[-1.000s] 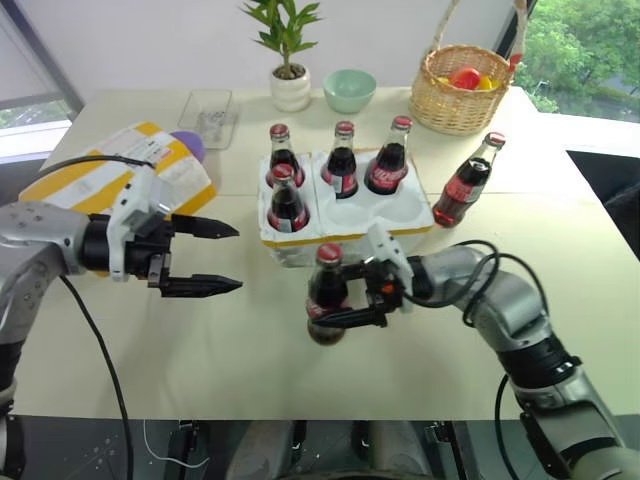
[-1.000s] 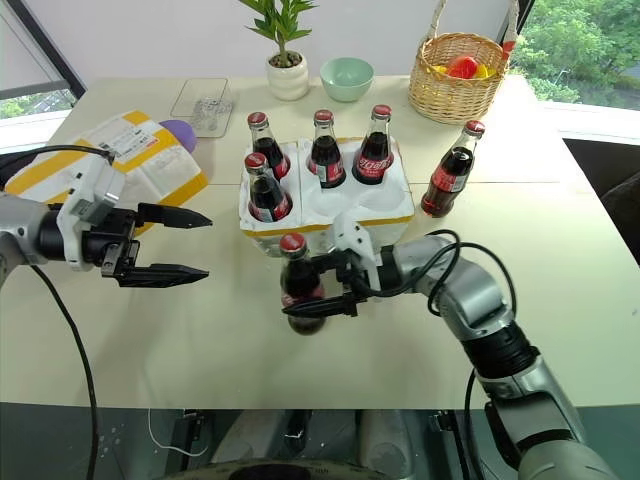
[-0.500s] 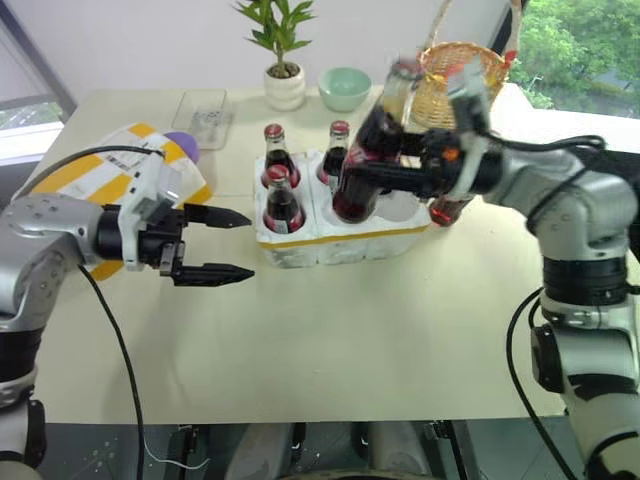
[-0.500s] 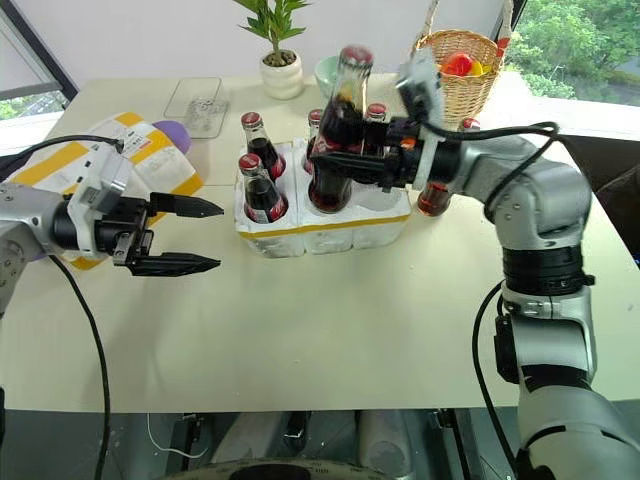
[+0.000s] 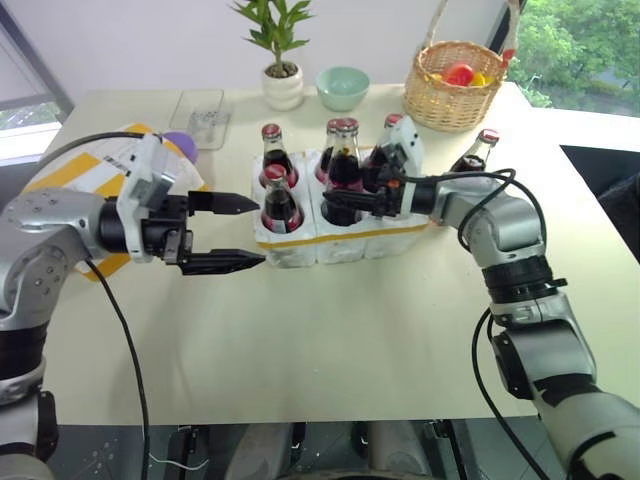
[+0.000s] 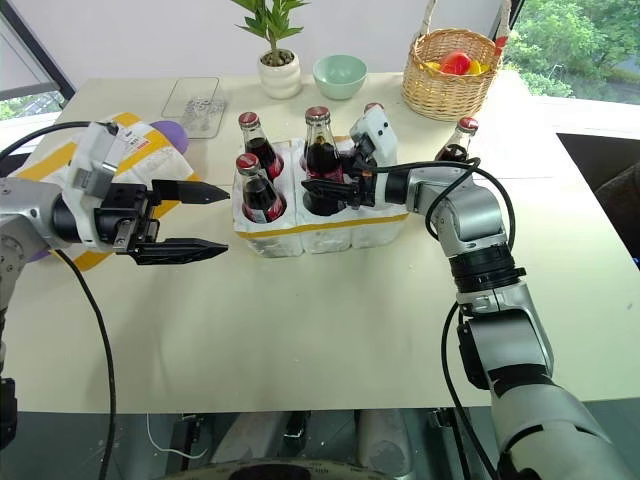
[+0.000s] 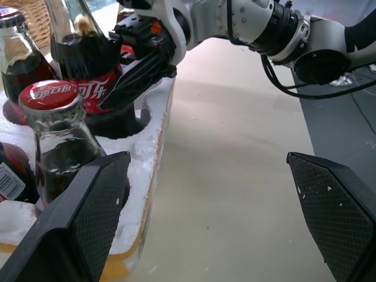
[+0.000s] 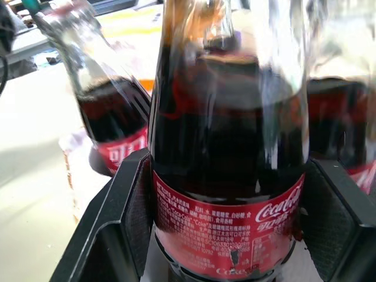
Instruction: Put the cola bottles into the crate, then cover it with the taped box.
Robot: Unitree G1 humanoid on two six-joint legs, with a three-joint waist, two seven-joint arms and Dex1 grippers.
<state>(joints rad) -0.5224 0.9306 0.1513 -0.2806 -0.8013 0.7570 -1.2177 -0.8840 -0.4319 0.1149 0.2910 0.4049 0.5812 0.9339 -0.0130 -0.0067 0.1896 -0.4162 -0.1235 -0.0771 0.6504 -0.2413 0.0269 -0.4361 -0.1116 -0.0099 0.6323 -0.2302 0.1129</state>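
Observation:
The lower end of the cola bottle (image 5: 344,172) (image 8: 229,176) sits inside the front middle hollow of the crate and the bottle would stand there, so the right gripper needs to open now.
The crate (image 5: 345,242), a low white foam tray with a yellow band, sits mid-table and holds several cola bottles. My right gripper (image 5: 335,198) is shut on one cola bottle (image 5: 345,165), whose base is down in the front middle well; up close the bottle (image 8: 229,176) fills the gap between the fingers (image 8: 117,223). Another bottle (image 5: 478,155) stands on the table just right of the crate. To the crate's left my left gripper (image 5: 245,232) hangs open and empty, close to the front-left bottle (image 7: 59,147). The taped box (image 5: 75,170) lies at the far left, partly under my left arm.
Along the back edge stand a wicker basket (image 5: 455,85) with fruit, a green bowl (image 5: 342,87), a potted plant (image 5: 282,60) and a clear tray (image 5: 205,115). A purple object (image 5: 185,145) lies beside the taped box.
My right gripper lifted the bottle from the table in front of the crate, swung it over the crate and lowered it into the front middle well. The left gripper stays open, almost still.

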